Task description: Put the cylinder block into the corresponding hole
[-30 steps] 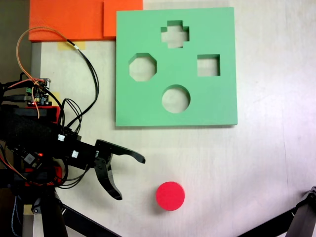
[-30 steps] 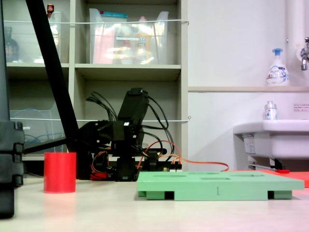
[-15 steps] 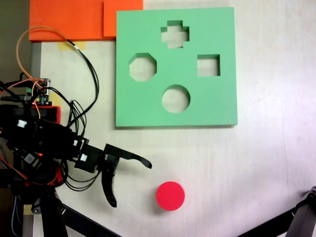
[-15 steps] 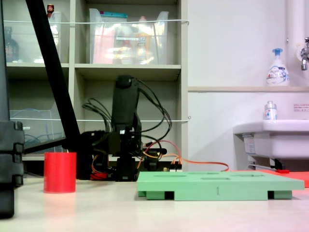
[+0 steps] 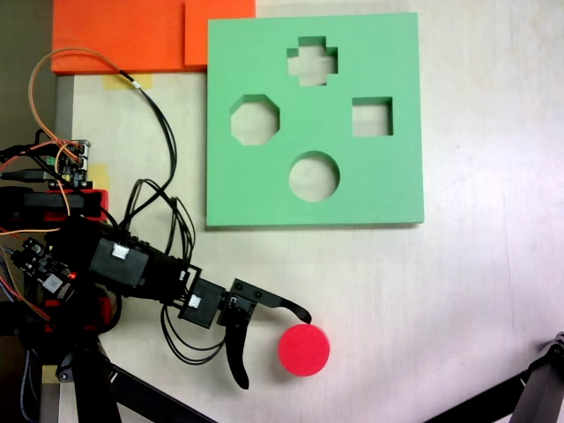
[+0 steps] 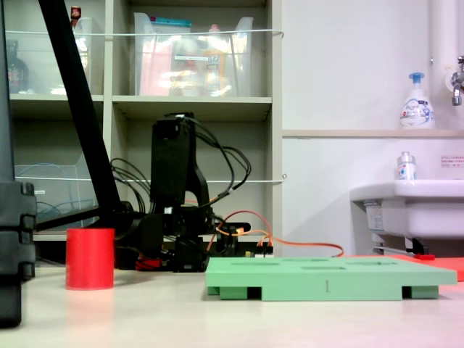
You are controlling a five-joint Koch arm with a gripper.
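Observation:
The cylinder block needs to fit into the round hole (image 5: 314, 176), so my gripper will next grab the block by its curved side (image 5: 326, 352).
The red cylinder block (image 5: 304, 350) stands upright on the pale table below the green foam board (image 5: 397, 53); from table level the cylinder block (image 6: 90, 259) is at the left. The round hole (image 5: 314, 176) is the lowest cutout of the board. My gripper (image 5: 275, 351) is open, its jaws spread just left of the block, the upper fingertip (image 5: 302, 315) close to the block's top-left edge and the lower fingertip (image 5: 243, 382) further left. The arm (image 6: 174, 196) stands behind the block in the table-level fixed view.
The board also has cross (image 5: 312, 61), octagon (image 5: 256, 121) and square (image 5: 372, 116) cutouts. Orange foam sheets (image 5: 123, 35) lie at the top left. Cables (image 5: 159, 132) loop left of the board. Black tripod legs (image 5: 520, 397) cross the bottom corners.
The arm has stretched rightward and down the view from above, bringing the open gripper from well left of the block to right beside it. Block and board have not moved.

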